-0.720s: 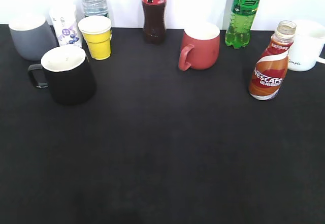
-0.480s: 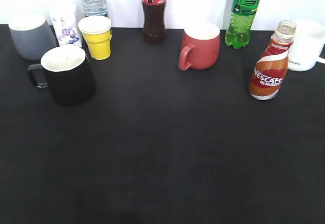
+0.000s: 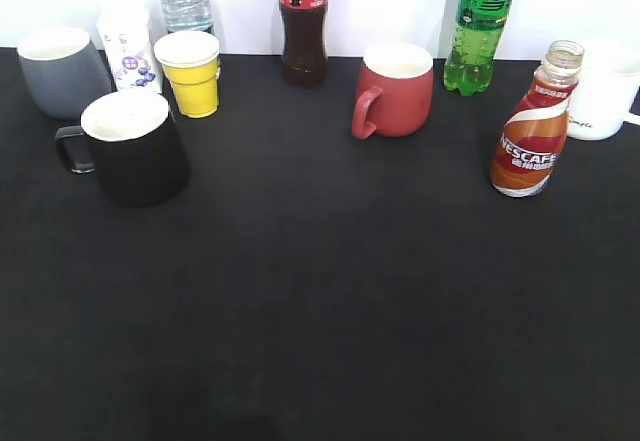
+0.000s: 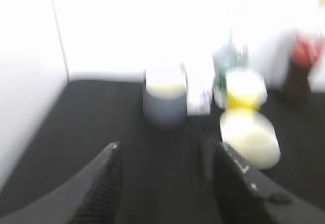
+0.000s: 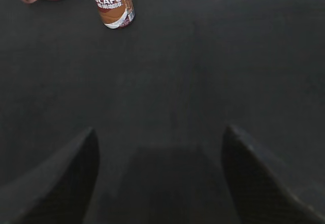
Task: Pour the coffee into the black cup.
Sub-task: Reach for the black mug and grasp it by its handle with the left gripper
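Note:
I need to hold the black cup (image 3: 135, 149) steady, so I should grab its handle (image 3: 72, 149) next with my left gripper.
The coffee bottle (image 3: 530, 136), orange-red and white with a NESCAFE label and no cap, stands upright at the right of the black table. It also shows at the top of the right wrist view (image 5: 111, 3). The black cup (image 3: 135, 149) with a cream inside stands at the left, handle to the left; in the blurred left wrist view its rim (image 4: 250, 136) shows beside the right finger. My left gripper (image 4: 167, 150) is open and empty, short of the cup. My right gripper (image 5: 160, 135) is open and empty, well short of the bottle. Neither gripper shows in the exterior view.
Along the back stand a grey mug (image 3: 62, 69), a small white carton (image 3: 128, 53), a yellow cup (image 3: 190, 71), a water bottle (image 3: 186, 1), a cola bottle (image 3: 302, 23), a red mug (image 3: 395, 91), a green bottle (image 3: 482, 26) and a white mug (image 3: 605, 91).
Nothing has visibly moved in the exterior view; all objects stand where they were.

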### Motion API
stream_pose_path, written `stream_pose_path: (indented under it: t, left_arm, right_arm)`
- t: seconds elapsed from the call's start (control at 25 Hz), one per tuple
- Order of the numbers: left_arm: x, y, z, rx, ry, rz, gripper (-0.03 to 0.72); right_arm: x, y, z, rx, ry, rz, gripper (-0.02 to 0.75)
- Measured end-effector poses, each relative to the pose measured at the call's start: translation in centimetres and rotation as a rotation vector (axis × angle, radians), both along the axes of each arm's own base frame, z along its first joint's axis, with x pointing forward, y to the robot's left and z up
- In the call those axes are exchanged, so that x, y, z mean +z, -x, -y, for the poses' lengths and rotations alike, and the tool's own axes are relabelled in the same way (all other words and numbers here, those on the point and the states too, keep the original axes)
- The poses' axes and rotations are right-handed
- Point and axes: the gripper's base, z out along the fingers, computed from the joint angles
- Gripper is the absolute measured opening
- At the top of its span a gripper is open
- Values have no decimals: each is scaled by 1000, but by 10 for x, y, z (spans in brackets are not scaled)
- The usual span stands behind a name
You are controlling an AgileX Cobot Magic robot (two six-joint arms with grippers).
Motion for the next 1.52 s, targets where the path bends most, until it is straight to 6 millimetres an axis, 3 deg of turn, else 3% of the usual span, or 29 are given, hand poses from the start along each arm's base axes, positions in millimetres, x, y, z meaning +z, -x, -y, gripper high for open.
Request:
stream_pose_path:
  t: [0.08, 0.16, 0.2, 0.4, 0.6, 0.84, 1.12, 1.4, 1.52]
  left_arm:
    - [-3, -40, 1, -5, 3, 38, 434]
    - [-33, -76, 9, -43, 17, 10, 434]
    - [-50, -84, 15, -66, 23, 0, 434]
    - [-108, -102, 24, -69, 64, -101, 434]
    - [-137, -122, 32, -74, 80, -142, 434]
    - [-172, -132, 42, -96, 69, -106, 434]
    - [-197, -145, 44, -86, 59, -71, 434]
    - [-209, -178, 44, -70, 56, -73, 434]
    - [-212, -191, 42, -151, 15, -63, 434]
  right_arm:
    - [0, 0, 0, 0, 0, 0, 586]
    - [0, 0, 0, 0, 0, 0, 586]
    - [0, 0, 0, 0, 0, 0, 586]
    - [0, 0, 0, 0, 0, 0, 586]
    - [0, 0, 0, 0, 1, 0, 586]
    - [0, 0, 0, 0, 0, 0, 586]
    - [0, 0, 0, 0, 1, 0, 586]
    - [0, 0, 0, 0, 0, 0, 586]
    - [0, 0, 0, 0, 0, 0, 586]
